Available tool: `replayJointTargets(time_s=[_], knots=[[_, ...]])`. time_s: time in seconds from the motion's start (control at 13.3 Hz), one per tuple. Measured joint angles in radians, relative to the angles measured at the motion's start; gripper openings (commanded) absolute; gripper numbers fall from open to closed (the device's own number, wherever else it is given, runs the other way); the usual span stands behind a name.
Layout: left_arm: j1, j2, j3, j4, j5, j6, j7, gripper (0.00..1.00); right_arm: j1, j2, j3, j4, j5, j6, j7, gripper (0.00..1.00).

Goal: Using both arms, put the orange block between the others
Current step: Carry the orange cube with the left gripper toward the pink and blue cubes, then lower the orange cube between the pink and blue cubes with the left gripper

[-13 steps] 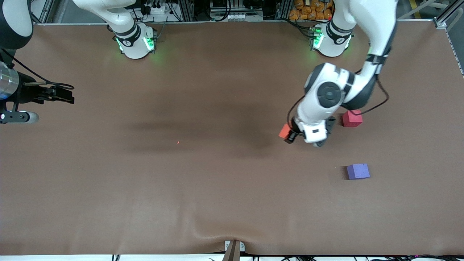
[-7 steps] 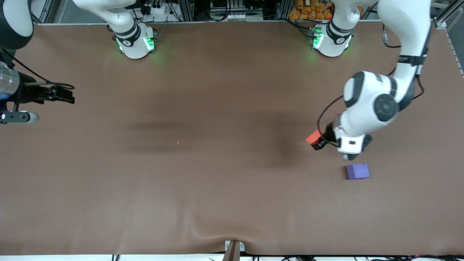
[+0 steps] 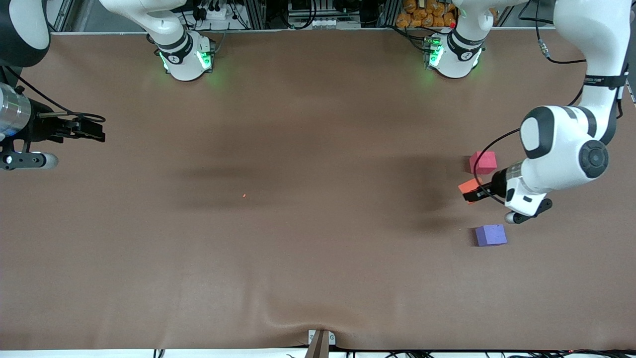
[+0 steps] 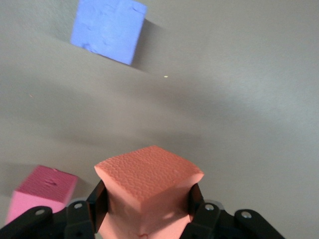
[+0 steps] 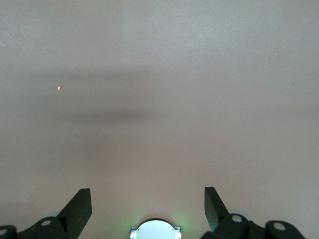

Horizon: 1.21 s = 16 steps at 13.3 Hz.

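Note:
The orange block's base is above the cloth but not yet over the gap between the pink and blue cubes, and the block would fall if I opened now, so my left gripper should bring it down about 11 cm and about 8 cm across, into that gap, next.
My left gripper (image 3: 474, 193) is shut on the orange block (image 3: 468, 186) and holds it above the cloth, not yet over the gap between the others. These are the pinkish-red cube (image 3: 483, 162), farther from the front camera, and the purple-blue cube (image 3: 491, 234), nearer to it. In the left wrist view the orange block (image 4: 149, 184) sits clamped between both fingers, with the purple-blue cube (image 4: 108, 30) and the pinkish-red cube (image 4: 42, 191) on the cloth beneath. My right gripper (image 3: 97, 130) waits open with nothing in it at the right arm's end of the table, its fingers (image 5: 82, 204) spread over bare cloth.
A brown cloth (image 3: 298, 149) covers the whole table. A tiny orange speck (image 3: 244, 195) lies near the middle. The cloth ripples near the front edge (image 3: 278, 318), by a small bracket (image 3: 320, 340). Both green-lit arm bases stand along the farthest edge.
The left arm has carried the orange block toward its own end of the table, but not yet over the gap between the two cubes. The right arm has barely moved.

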Motion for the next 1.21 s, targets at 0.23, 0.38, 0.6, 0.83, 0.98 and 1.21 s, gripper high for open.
replayJointTargets(time_s=[0.23,0.38,0.6,0.83,0.98,1.21], knots=[[0.057,0.009,0.000,-0.010,-0.025,0.001,0.148,0.22,0.000,0.000,0.000,0.000,0.000,0.000,0.000,1.00],[0.092,0.033,0.001,-0.012,-0.040,0.010,0.249,0.22,0.000,0.000,0.000,0.000,0.000,0.000,0.000,1.00],[0.128,0.071,0.001,-0.012,-0.078,0.030,0.326,0.23,0.000,0.000,-0.001,0.000,0.000,0.000,0.000,1.00],[0.148,0.099,0.000,-0.013,-0.109,0.045,0.402,0.23,0.000,0.000,-0.003,0.001,0.000,0.001,0.000,1.00],[0.186,0.127,0.001,-0.013,-0.180,0.054,0.526,0.23,0.000,0.000,-0.007,0.017,0.000,0.002,0.000,1.00],[0.221,0.164,0.001,-0.013,-0.252,0.063,0.645,0.25,0.000,-0.001,-0.010,0.066,0.004,-0.063,0.001,1.00]])
